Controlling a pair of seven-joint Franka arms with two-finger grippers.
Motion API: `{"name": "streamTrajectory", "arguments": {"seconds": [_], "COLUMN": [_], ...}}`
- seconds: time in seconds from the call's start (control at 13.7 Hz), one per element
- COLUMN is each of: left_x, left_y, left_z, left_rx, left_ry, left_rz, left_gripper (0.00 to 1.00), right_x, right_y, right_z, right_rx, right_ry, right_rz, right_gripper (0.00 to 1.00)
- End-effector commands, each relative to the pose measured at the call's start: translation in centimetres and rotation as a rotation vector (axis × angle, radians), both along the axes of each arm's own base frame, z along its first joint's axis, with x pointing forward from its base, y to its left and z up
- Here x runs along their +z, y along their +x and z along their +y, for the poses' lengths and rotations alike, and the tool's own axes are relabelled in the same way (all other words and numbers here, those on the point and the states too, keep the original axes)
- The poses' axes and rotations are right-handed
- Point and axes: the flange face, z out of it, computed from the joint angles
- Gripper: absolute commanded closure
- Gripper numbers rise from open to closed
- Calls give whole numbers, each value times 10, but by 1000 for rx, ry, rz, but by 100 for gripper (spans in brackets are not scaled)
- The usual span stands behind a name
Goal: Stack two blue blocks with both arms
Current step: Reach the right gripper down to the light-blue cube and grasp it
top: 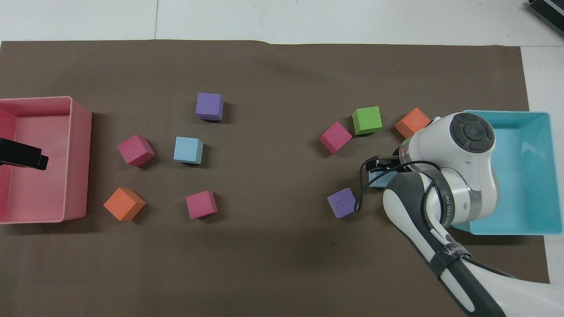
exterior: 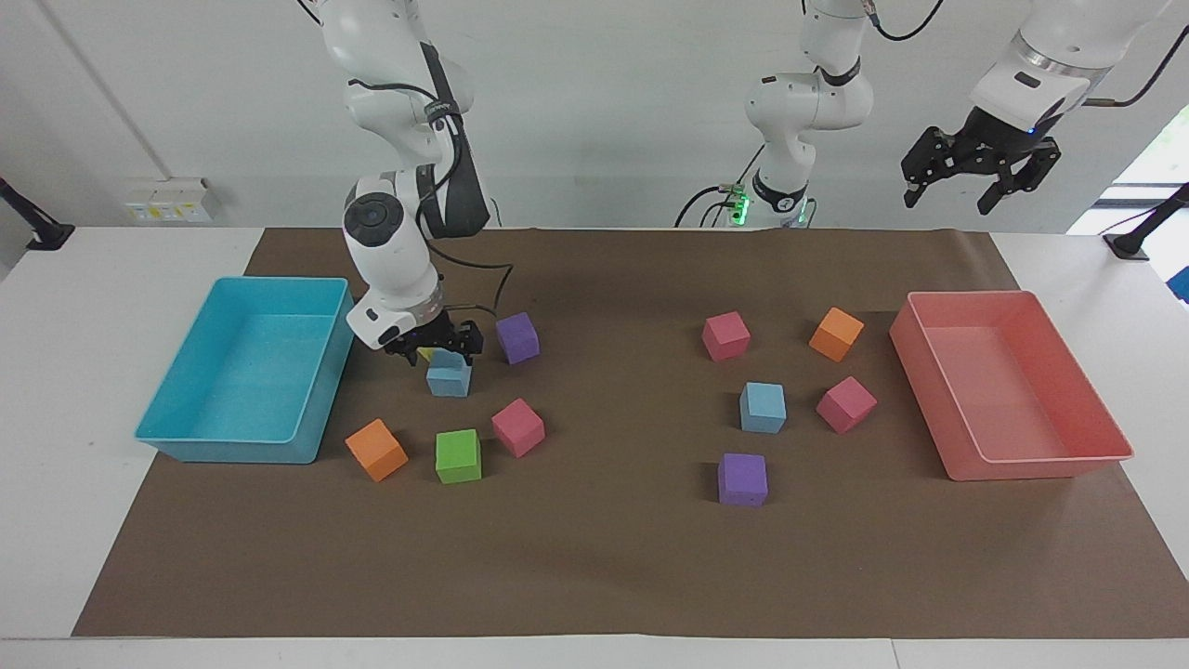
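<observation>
My right gripper's fingers are above the blue block (top: 381, 180), so the gripper should go about 5 cm lower before it closes on the blue block.
One blue block (exterior: 449, 379) (top: 375, 181) lies beside the cyan tray, toward the right arm's end of the table. My right gripper (exterior: 441, 353) (top: 380, 164) is low over it and open, both fingers still above the block's top. The arm hides most of this block in the overhead view. The other blue block (exterior: 763, 407) (top: 188, 150) lies free among the cubes near the pink tray. My left gripper (exterior: 947, 200) (top: 22, 155) waits open, raised over the pink tray.
A cyan tray (exterior: 186, 437) (top: 542, 176) and a pink tray (exterior: 1022, 465) (top: 79, 154) stand at the table's ends. A purple cube (exterior: 517, 337), a pink cube (exterior: 517, 427), a green cube (exterior: 458, 456) and a mostly hidden yellow cube (exterior: 424, 354) crowd the near blue block.
</observation>
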Motion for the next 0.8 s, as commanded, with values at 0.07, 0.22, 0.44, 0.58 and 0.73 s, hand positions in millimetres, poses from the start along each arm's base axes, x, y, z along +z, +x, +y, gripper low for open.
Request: {"name": "streamTrajectory", "arguments": {"seconds": [0.07, 0.22, 0.44, 0.58, 0.73], "left_x": [5, 5, 5, 5, 5], "left_y": [-2, -2, -2, -2, -2], "left_z": [4, 4, 3, 4, 4], "left_rx": [8, 9, 8, 9, 9], "left_ry": [10, 10, 10, 10, 10], "left_rz": [-4, -4, -4, -4, -4], "left_gripper": [0, 0, 0, 0, 0], "right_x": [-20, -33, -46, -47, -51], "right_y": [-6, -9, -17, -17, -17], "right_z": [-1, -2, -4, -4, -5], "right_rx": [-30, -30, -26, -29, -34], "right_ry": [8, 4, 1, 1, -1], "right_rz": [-11, -6, 1, 4, 10], "right_gripper": [0, 0, 0, 0, 0]}}
